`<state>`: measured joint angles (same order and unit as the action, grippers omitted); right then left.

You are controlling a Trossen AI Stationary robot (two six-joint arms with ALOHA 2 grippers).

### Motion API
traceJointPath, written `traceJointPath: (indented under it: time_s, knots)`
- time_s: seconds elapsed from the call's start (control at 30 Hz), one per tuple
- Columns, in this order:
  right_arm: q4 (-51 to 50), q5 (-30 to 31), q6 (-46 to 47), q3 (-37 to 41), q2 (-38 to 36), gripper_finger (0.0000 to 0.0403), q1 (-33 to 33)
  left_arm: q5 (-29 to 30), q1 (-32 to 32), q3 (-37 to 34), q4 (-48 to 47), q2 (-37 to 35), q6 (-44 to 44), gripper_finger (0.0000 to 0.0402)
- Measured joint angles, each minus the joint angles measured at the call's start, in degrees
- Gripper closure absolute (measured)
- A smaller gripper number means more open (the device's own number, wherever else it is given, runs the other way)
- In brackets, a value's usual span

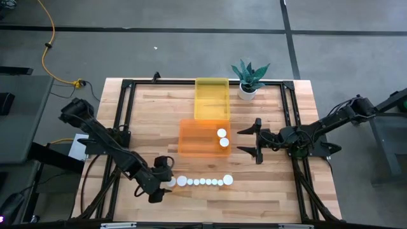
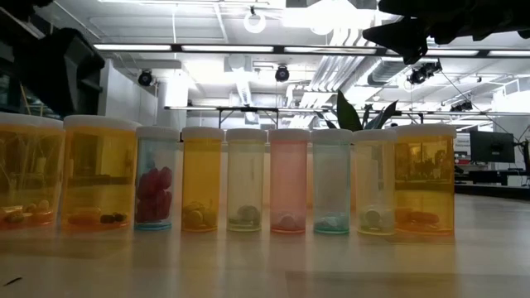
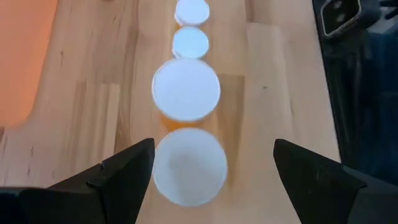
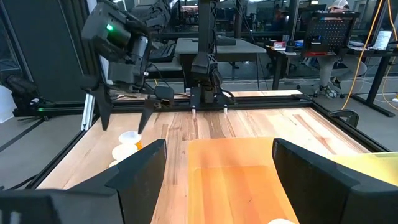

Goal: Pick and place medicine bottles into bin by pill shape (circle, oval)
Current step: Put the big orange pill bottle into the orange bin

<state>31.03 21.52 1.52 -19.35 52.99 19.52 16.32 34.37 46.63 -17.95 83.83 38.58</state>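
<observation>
My left gripper lowers next before closing on the end bottle. My fingers stop above the end bottle's white cap point(image 1: 171, 182), so closing now would miss the cap.
Several medicine bottles point(image 1: 200, 181) with white caps stand upright in a row near the table's near edge; the low view point(image 2: 246, 178) shows pills in them. Two more bottles point(image 1: 222, 137) stand in the orange bin point(image 1: 194, 140), which touches the yellow bin point(image 1: 212, 102) behind it. My left gripper point(image 1: 162, 182) is open above the row's left end, its fingers on either side of the end bottle's cap point(image 3: 189, 165) without touching it. My right gripper point(image 1: 251, 140) is open and empty at the orange bin's right side, pointing across the bin point(image 4: 236, 180).
A potted plant point(image 1: 248, 79) in a white pot stands at the far edge, right of the yellow bin. A black frame point(image 1: 127, 86) runs along the tabletop's edges. Bare wood lies right of the bottle row and left of the bins.
</observation>
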Motion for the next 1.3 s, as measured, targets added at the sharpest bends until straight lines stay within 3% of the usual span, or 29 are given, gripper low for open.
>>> traceJointPath:
  time_s: [0.4,0.67,0.87,1.3]
  knots:
    - [0.03,0.00,0.00,0.00,0.00,0.0116,0.01,0.34,0.24,0.37,-0.73,4.28,-1.28,0.0082]
    - [-0.08,0.00,0.00,0.00,0.00,0.0116,0.01,3.76,0.24,0.37,-2.06,4.83,-4.33,0.0082]
    - [-0.14,0.00,0.00,0.00,0.00,0.0116,-0.01,2.52,0.24,0.37,-2.98,4.83,-6.29,0.0084]
    - [-0.14,0.00,0.00,0.00,0.00,0.0116,-0.01,3.56,0.23,0.37,-3.70,4.83,-7.33,0.0149]
